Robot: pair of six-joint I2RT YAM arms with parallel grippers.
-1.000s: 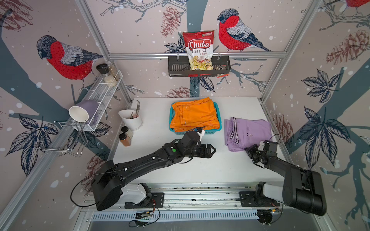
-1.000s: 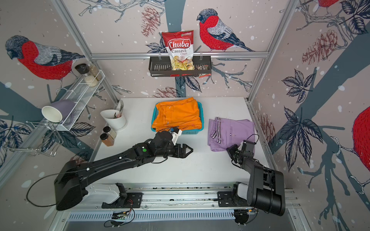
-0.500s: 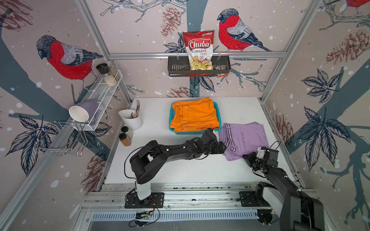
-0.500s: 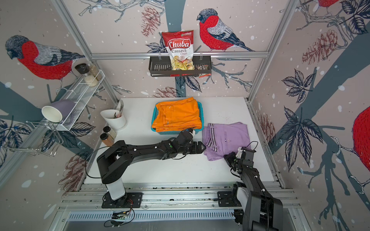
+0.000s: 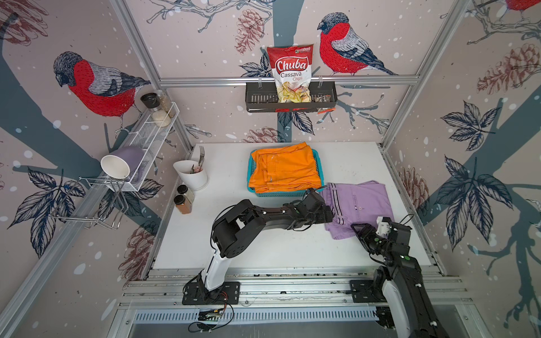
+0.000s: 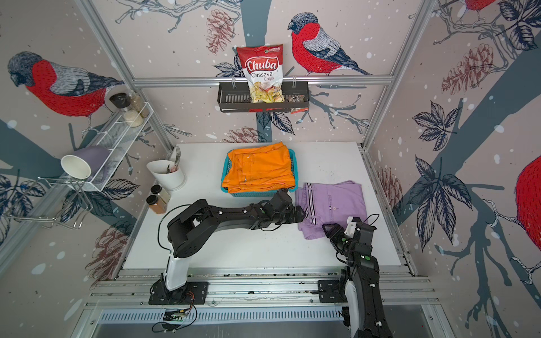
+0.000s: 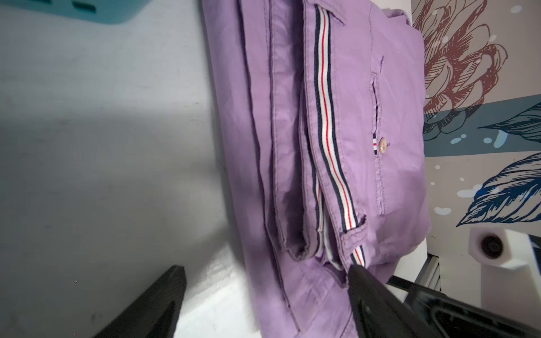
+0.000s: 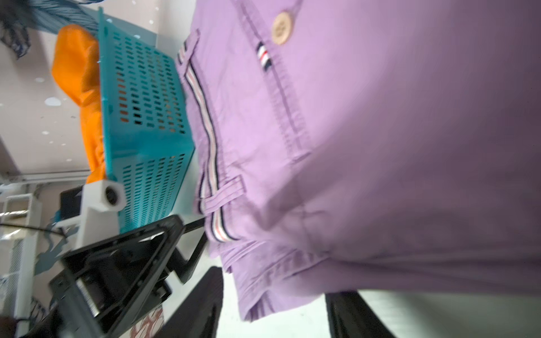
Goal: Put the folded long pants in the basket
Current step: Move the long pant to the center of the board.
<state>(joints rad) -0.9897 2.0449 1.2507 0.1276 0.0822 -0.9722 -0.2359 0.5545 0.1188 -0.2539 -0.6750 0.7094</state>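
The lilac folded long pants (image 5: 363, 202) should go in the basket still folded, so my left gripper should grab them by the layered striped-waistband edge (image 5: 333, 212).
The lilac folded long pants (image 5: 363, 202) (image 6: 336, 202) lie flat on the white table, right of the teal basket (image 5: 278, 193) (image 6: 251, 193). Orange folded pants (image 5: 285, 169) (image 6: 259, 169) fill the basket and rise above its rim. My left gripper (image 5: 328, 215) (image 7: 268, 284) is open at the lilac pants' striped-waistband edge, one finger over bare table and the other over cloth. My right gripper (image 5: 360, 231) (image 8: 275, 307) is open at the near edge of the lilac pants (image 8: 380, 146), and a cloth corner hangs between its fingers without being pinched.
A white cutlery cup (image 5: 191, 175) and two spice jars (image 5: 183, 199) stand at the table's left edge. A white wire shelf (image 5: 152, 137) hangs on the left wall. A black rack (image 5: 257, 98) with a chips bag hangs on the back wall.
My left arm swung right from the basket's front to the lilac pants' left edge. The right gripper went from shut to open and pulled back toward the front. The lilac pants shifted slightly.
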